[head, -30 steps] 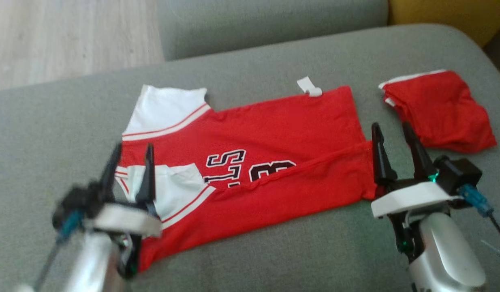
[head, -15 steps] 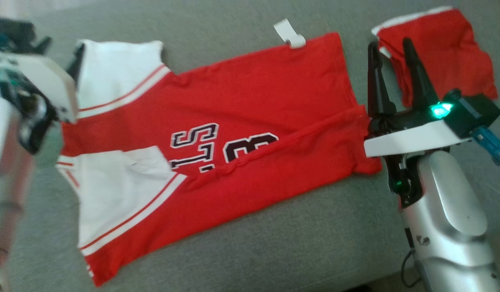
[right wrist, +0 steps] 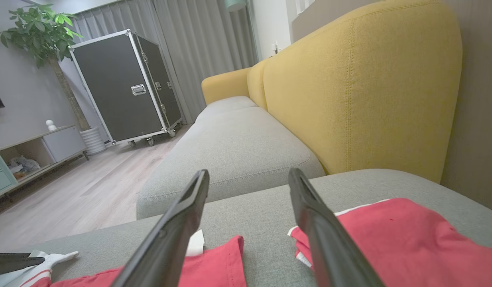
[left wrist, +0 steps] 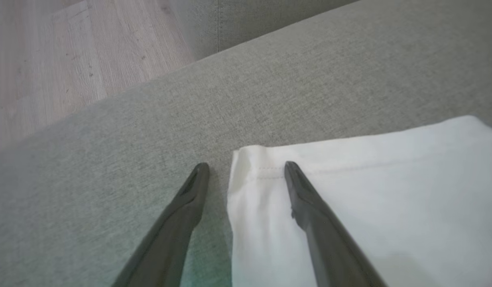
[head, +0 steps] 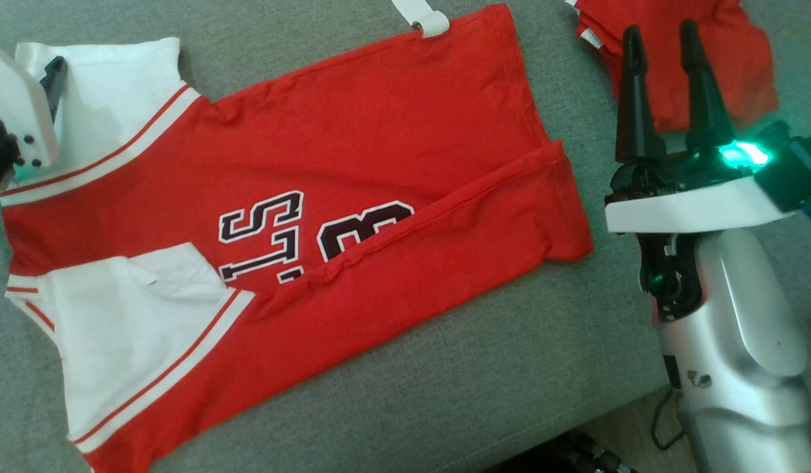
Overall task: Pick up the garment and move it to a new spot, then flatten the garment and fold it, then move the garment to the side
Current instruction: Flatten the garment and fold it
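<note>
The robot's left gripper will next take the sleeve by its slightly raised corner edge point(head: 23, 54), while the rest of the white sleeve point(head: 119, 90) is flat on the cushion.
The garment point(head: 353, 151) is a red jersey with white sleeves and dark lettering, spread on the grey sofa cushion point(head: 484, 368). Its near long edge is folded over the middle. My left gripper point(left wrist: 246, 167) is open at the far white sleeve point(left wrist: 369, 187), with one finger over the sleeve's corner and the other over bare cushion. In the head view its white housing sits at the left edge, with one dark finger point(head: 54, 79) by that sleeve point(head: 110, 85). My right gripper point(head: 662, 39) stands open and empty just right of the jersey's hem point(head: 563, 190), above the cushion.
A second red piece with white trim point(head: 741, 59) lies beyond my right fingers, also in the right wrist view point(right wrist: 409, 239). A white tag point(head: 422, 16) sticks out at the jersey's far edge. Behind are a yellow sofa back point(right wrist: 349, 99), wooden floor point(left wrist: 50, 59) and a black wheeled case point(right wrist: 122, 87).
The head camera has tilted down, so the whole picture shifted. My left arm has gone from the near sleeve to the far sleeve. Both grippers stayed open.
</note>
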